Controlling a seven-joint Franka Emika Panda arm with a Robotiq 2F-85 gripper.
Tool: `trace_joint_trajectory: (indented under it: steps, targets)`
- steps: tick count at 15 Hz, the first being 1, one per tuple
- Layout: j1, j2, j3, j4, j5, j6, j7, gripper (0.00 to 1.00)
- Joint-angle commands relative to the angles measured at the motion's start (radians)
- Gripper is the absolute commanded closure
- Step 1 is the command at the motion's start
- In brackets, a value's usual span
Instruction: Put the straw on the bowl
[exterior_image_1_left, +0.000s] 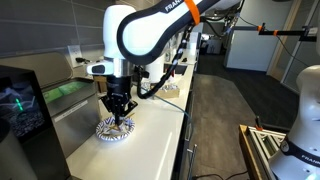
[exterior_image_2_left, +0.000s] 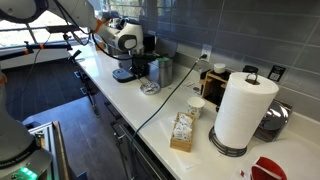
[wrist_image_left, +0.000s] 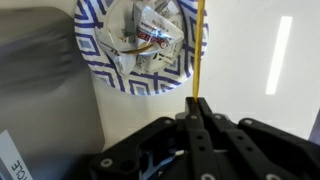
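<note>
The straw's held end is outside the bowl's rim (exterior_image_1_left: 103, 138) (wrist_image_left: 185, 76). I will move the straw inward before my gripper lets go of it.
The bowl (wrist_image_left: 140, 45), blue-and-white patterned, lies on the white counter and holds crumpled wrappers. It also shows in both exterior views (exterior_image_1_left: 114, 129) (exterior_image_2_left: 149, 88). My gripper (wrist_image_left: 196, 103) is shut on the straw (wrist_image_left: 199, 50), a thin tan-yellow stick that runs straight up from the fingertips along the bowl's right rim. In an exterior view the gripper (exterior_image_1_left: 120, 108) hangs just above the bowl. In the other exterior view the gripper (exterior_image_2_left: 137, 70) is small and partly hidden by the arm.
A recycle bin (wrist_image_left: 40, 110) lies left of the bowl. A paper towel roll (exterior_image_2_left: 241, 110), a small box (exterior_image_2_left: 182, 130), a white cup (exterior_image_2_left: 196, 106) and a cable lie along the counter. A dark coffee machine (exterior_image_1_left: 20, 100) stands at the front.
</note>
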Motion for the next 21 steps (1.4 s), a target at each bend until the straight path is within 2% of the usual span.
trace_joint_trajectory:
  steps: [1,7,10,16,21]
  targets:
    - [0.037,0.039,-0.023,-0.018,-0.127,0.093,0.076,0.99]
    - [0.035,0.081,-0.045,0.007,-0.255,0.182,0.126,0.99]
    - [0.065,0.092,-0.04,-0.014,-0.291,0.223,0.189,0.99]
    - [0.125,0.12,-0.039,-0.018,-0.367,0.222,0.307,0.99]
    - [0.149,0.119,-0.049,-0.02,-0.436,0.267,0.43,0.99]
